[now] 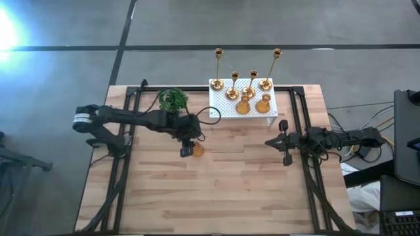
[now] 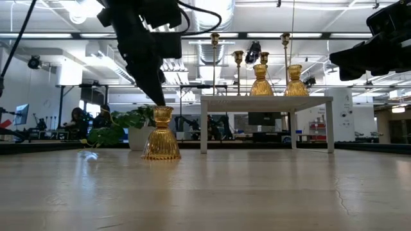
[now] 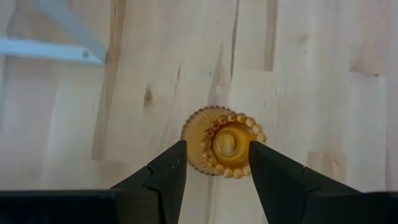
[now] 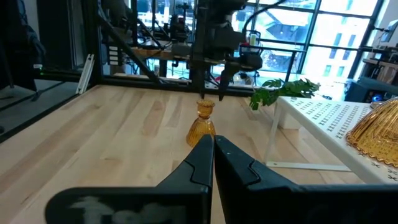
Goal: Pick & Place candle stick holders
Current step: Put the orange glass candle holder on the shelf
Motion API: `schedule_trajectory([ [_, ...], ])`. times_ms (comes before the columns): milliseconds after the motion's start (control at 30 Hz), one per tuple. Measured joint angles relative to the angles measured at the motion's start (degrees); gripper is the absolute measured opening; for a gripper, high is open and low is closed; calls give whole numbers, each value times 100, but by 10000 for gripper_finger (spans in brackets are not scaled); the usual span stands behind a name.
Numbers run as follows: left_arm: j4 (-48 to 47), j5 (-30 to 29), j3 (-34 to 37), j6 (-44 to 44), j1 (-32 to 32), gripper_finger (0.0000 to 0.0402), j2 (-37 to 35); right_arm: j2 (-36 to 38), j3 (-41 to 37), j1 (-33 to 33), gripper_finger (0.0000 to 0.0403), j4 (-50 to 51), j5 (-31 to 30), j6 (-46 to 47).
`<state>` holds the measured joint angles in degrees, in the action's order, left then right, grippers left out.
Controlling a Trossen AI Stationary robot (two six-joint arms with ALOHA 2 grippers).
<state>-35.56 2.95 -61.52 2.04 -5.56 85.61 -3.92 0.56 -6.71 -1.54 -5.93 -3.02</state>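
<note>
Next, my left gripper grabs the squat amber-gold holder by its beaded top rim, to set the holder on the white perforated stand.
A squat amber-gold candle stick holder stands upright on its wide base on the wooden table, left of centre. My left gripper hangs over it, pointing steeply down. It is open, with one finger on either side of the holder's beaded top rim, at about the rim's height and apart from it. Several more gold candle stick holders stand on a white perforated stand at the far edge. My right gripper waits shut at the table's right, pointing level.
A green leafy plant sits at the far left beside the stand, close behind my left arm. Black frame rails run along the table's left and right sides. Bare wood lies between the two grippers and toward the near edge.
</note>
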Motion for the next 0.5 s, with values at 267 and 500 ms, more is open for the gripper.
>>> schedule_trajectory([
  [267,84,0,0,406,-54,177,306,0,0,-1,8,0,0,-1],
  [500,164,62,-18,622,-168,177,545,0,0,1,8,1,0,-1],
])
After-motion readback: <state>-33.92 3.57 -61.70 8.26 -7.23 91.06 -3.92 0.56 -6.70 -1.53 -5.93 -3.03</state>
